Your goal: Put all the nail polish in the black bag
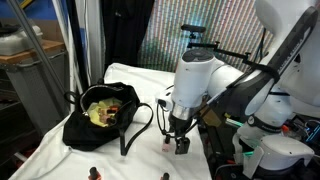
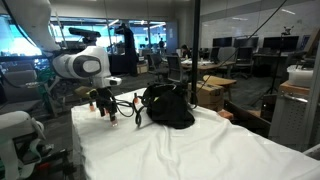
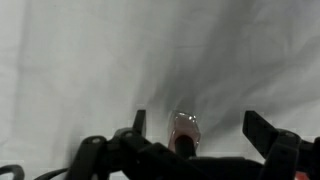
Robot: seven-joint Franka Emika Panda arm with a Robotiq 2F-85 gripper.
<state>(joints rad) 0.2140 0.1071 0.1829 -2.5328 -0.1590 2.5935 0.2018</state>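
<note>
The fingers are spread above the nail polish bottle's pinkish body (image 1: 166, 148) (image 3: 184, 125), which shows whole below them, so my gripper lowers first, then closes on the bottle.
In the wrist view a small pinkish nail polish bottle (image 3: 185, 130) with a dark cap stands on the white cloth between the spread fingers of my gripper (image 3: 200, 128). The gripper is open, and neither finger touches the bottle. In both exterior views the gripper (image 1: 180, 146) (image 2: 104, 110) hangs low over the table, beside the black bag (image 1: 100, 115) (image 2: 165, 108). The bag lies open and shows its yellow-green lining. Two more nail polish bottles (image 1: 95, 174) (image 1: 167, 176) stand near the front edge of the table.
The bag's thin black straps (image 1: 140, 125) loop out across the white cloth (image 1: 60, 150) towards the gripper. A dark unit (image 1: 225, 150) and the robot base stand at the table's side. Office desks fill the background.
</note>
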